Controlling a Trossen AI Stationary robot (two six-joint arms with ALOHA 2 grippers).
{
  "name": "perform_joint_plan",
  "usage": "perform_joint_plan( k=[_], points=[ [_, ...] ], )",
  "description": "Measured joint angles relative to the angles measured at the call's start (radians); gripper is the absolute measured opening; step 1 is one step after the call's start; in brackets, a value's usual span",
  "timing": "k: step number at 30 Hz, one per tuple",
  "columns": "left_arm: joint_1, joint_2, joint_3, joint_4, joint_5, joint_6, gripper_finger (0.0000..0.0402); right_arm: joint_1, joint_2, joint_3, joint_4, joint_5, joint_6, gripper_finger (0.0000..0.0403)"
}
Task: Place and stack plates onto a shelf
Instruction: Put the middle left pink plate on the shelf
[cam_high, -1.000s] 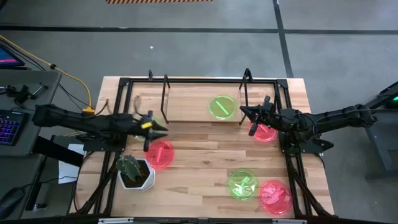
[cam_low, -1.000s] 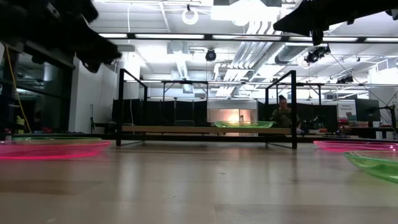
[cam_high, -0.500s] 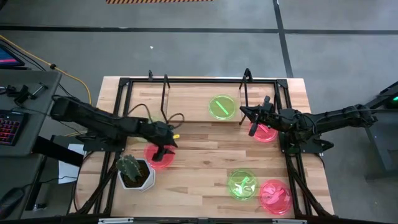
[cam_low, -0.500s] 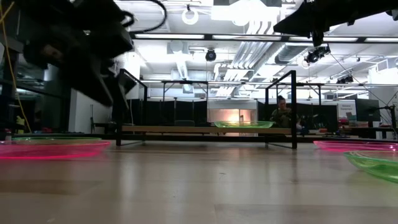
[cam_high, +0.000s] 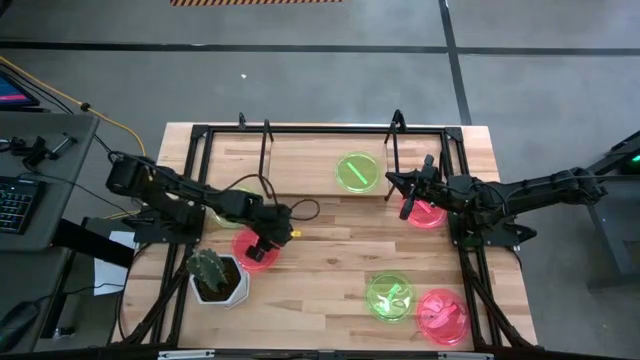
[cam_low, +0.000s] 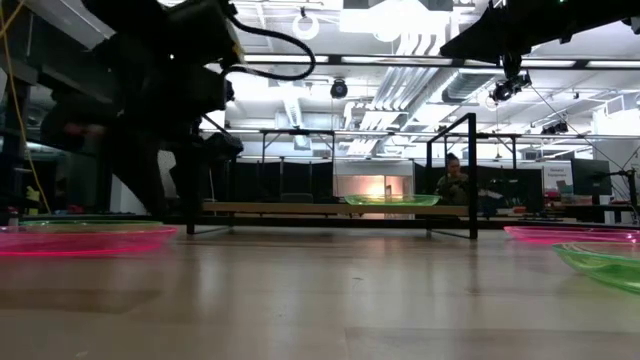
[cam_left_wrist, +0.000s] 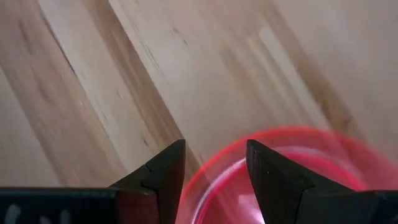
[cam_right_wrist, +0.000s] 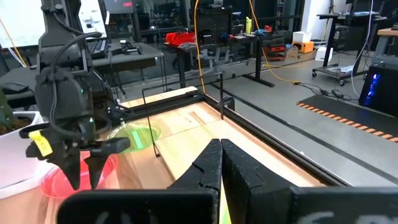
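My left gripper is to set the pink plate on the shelf (cam_high: 300, 165) beside the green plate, so next it needs to grab the plate by its rim (cam_high: 276, 258).
A pink plate (cam_high: 252, 250) lies flat on the table's left half. My left gripper (cam_high: 266, 242) points down at its right rim. In the left wrist view the left gripper (cam_left_wrist: 211, 158) is open, with one finger outside the pink rim (cam_left_wrist: 214, 158) and one inside, and no touch shows. A green plate (cam_high: 357, 171) lies on the light-wood shelf (cam_high: 300, 165). My right gripper (cam_high: 404, 191) is shut and hovers by the shelf's right rods, over another pink plate (cam_high: 427, 213). A green plate (cam_high: 389, 297) and a pink one (cam_high: 441, 315) sit at the near right.
A white pot with a cactus (cam_high: 215, 276) stands just near-left of the left arm. Another green plate (cam_right_wrist: 138, 137) lies partly under that arm. Black frame rods (cam_high: 462, 250) run along the table's sides. Bare wood (cam_high: 330, 250) lies between the two arms.
The left gripper has swung from beside the shelf's left end toward the table's right and near side. It has tipped to point down and has dropped to the pink plate's rim. The right arm has kept still.
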Motion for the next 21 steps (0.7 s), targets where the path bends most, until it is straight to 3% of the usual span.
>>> perform_joint_plan(
  k=[9, 21],
  points=[
    [-0.003, 0.067, 0.021, -0.045, -0.053, 0.145, 0.0159, 0.000, 0.012, 0.000, -0.012, 0.000, 0.002, 0.0000],
    [0.000, 0.114, 0.024, -0.009, -0.045, 0.151, 0.0145, 0.000, 0.054, 0.000, 0.009, 0.000, -0.008, 0.0000]
  ],
)
